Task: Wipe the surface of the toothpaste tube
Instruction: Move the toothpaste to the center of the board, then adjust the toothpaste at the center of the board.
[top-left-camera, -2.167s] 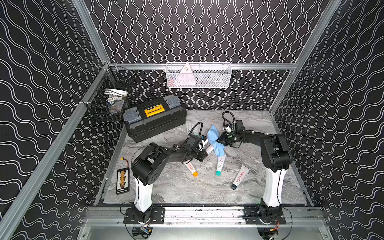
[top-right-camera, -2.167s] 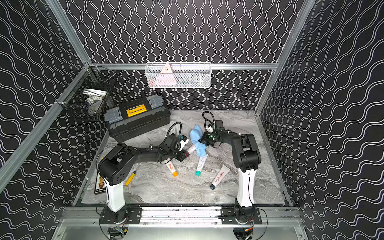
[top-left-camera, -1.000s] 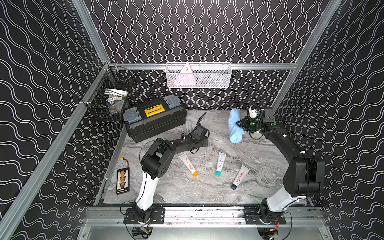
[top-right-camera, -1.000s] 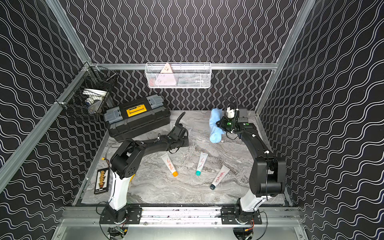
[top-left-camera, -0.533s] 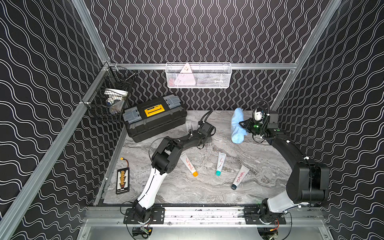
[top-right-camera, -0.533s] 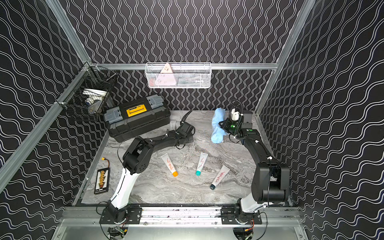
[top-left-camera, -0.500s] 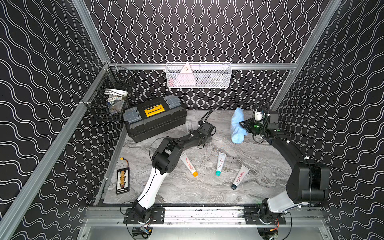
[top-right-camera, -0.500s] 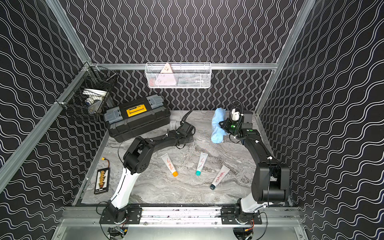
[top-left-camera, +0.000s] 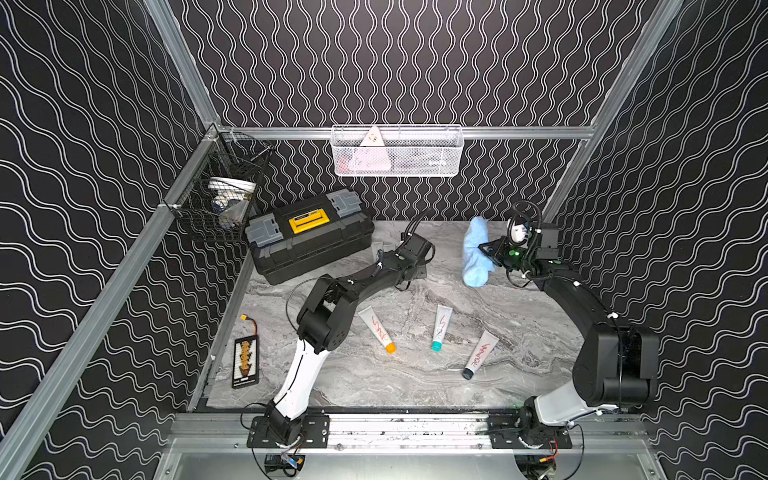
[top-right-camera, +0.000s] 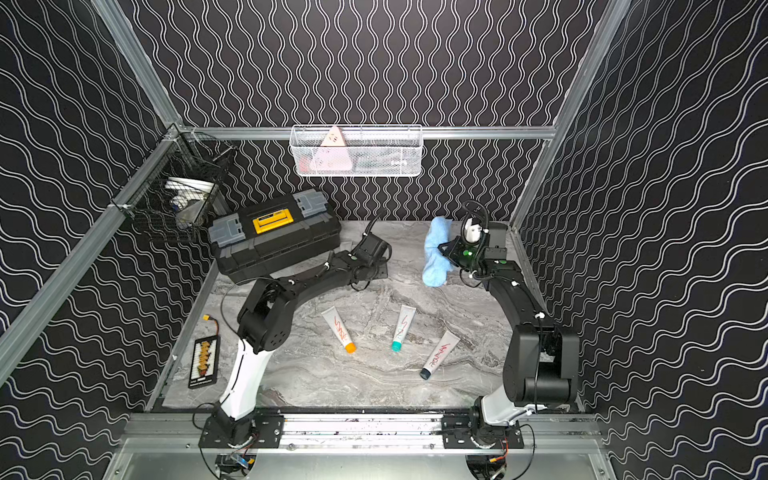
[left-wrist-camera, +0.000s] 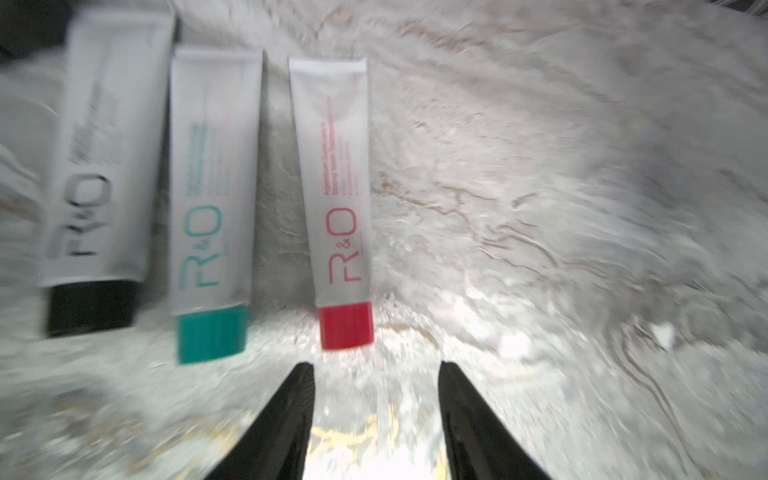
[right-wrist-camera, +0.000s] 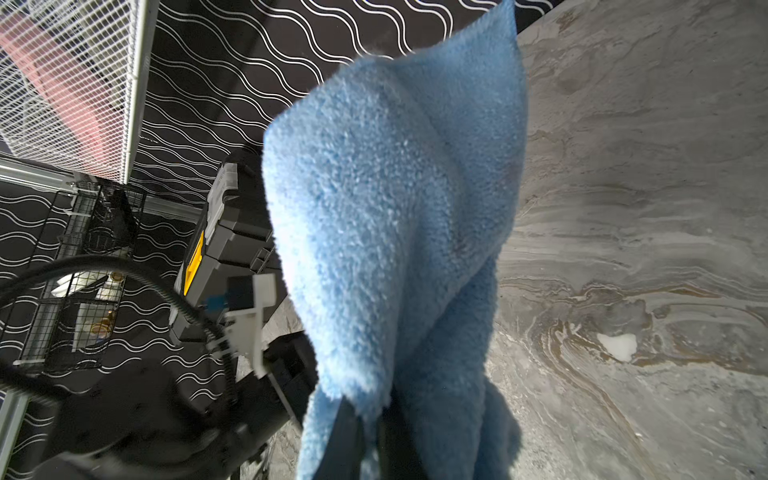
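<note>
My left gripper should next pick up the tube in the middle of the table by its teal cap, so the tube's scribbled, marked surface stays free to wipe.
Three white toothpaste tubes lie side by side in the left wrist view, capped black (left-wrist-camera: 97, 166), teal (left-wrist-camera: 212, 195) and red (left-wrist-camera: 338, 191). My left gripper (left-wrist-camera: 376, 365) is open and empty, its tips just short of the red cap. In both top views its fingers are hidden under the wrist (top-left-camera: 413, 247) beside the toolbox. Three more tubes with red scribbles lie mid-table, capped orange (top-left-camera: 376, 330), teal (top-left-camera: 440, 328) and dark (top-left-camera: 480, 353). At the back right my right gripper (right-wrist-camera: 370, 415) is shut on a blue cloth (top-left-camera: 473, 253), which hangs above the table.
A black toolbox (top-left-camera: 309, 237) with a yellow latch stands at the back left. A black wire basket (top-left-camera: 216, 203) hangs on the left wall and a white mesh basket (top-left-camera: 397, 151) on the back wall. A small black board (top-left-camera: 246, 359) lies by the left edge.
Both grippers have left the table's middle. The left arm has reached to the back by the toolbox, and the right has carried the cloth to the back right, where it now barely moves.
</note>
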